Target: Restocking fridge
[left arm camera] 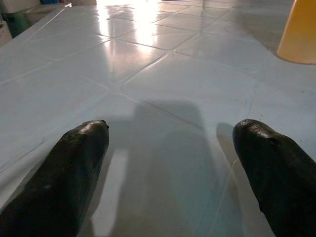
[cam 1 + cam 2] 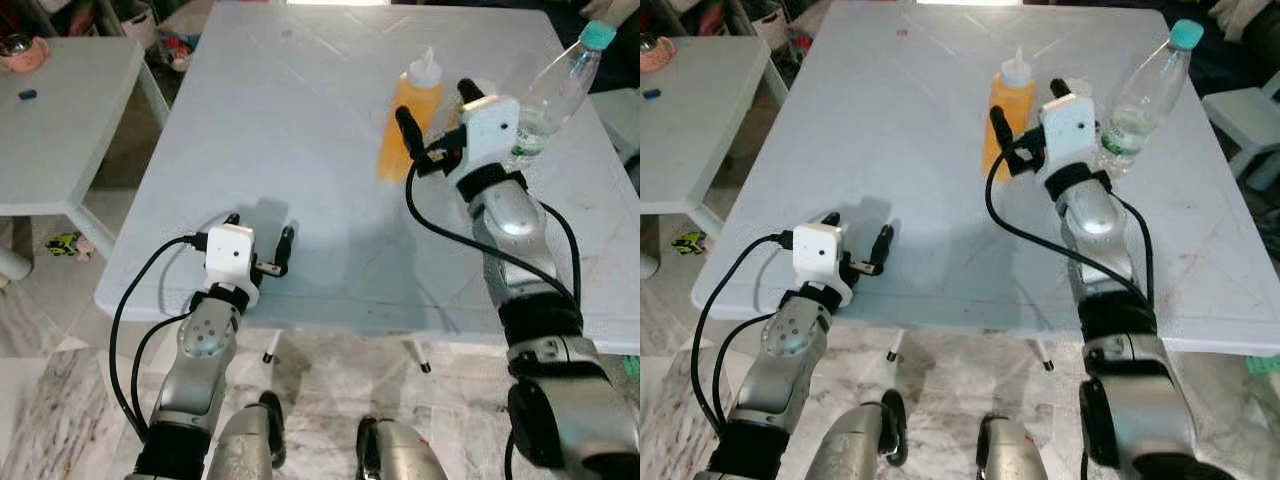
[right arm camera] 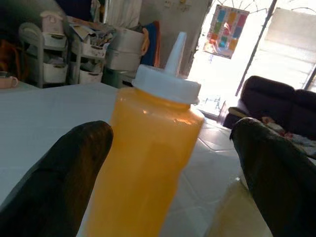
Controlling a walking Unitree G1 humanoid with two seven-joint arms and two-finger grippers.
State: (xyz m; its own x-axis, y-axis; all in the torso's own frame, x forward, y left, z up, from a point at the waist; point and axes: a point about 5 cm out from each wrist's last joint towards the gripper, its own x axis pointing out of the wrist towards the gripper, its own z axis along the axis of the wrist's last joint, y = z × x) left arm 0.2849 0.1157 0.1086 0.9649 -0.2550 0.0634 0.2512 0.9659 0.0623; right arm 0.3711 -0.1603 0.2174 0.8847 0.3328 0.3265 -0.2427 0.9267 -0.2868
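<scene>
The orange squeeze bottle's nozzle (image 2: 429, 58) slopes up to a thin tip. My right gripper should next grab the orange squeeze bottle by its upper body (image 2: 413, 108), where the bottle's sides face each other.
An orange squeeze bottle (image 2: 410, 120) with a white nozzle cap stands upright on the pale table (image 2: 300, 130), a little right of centre. Beside it on the right stands a clear water bottle (image 2: 555, 90) with a teal cap. My right gripper (image 2: 437, 108) is open and raised just in front of the orange bottle. In the right wrist view the orange bottle (image 3: 148, 158) rises between the spread fingertips (image 3: 74, 168), nearer one of them and untouched. My left gripper (image 2: 260, 232) hovers open and holding nothing over the table's near left part. The left wrist view also catches the orange bottle (image 1: 299, 34) far ahead.
A second white table (image 2: 60, 110) stands to the left with a pink cup (image 2: 22, 52) on it. A small toy (image 2: 65, 243) lies on the floor between the tables. A white stool (image 2: 1240, 110) is at the right. The table's near edge (image 2: 350, 320) is close to my body.
</scene>
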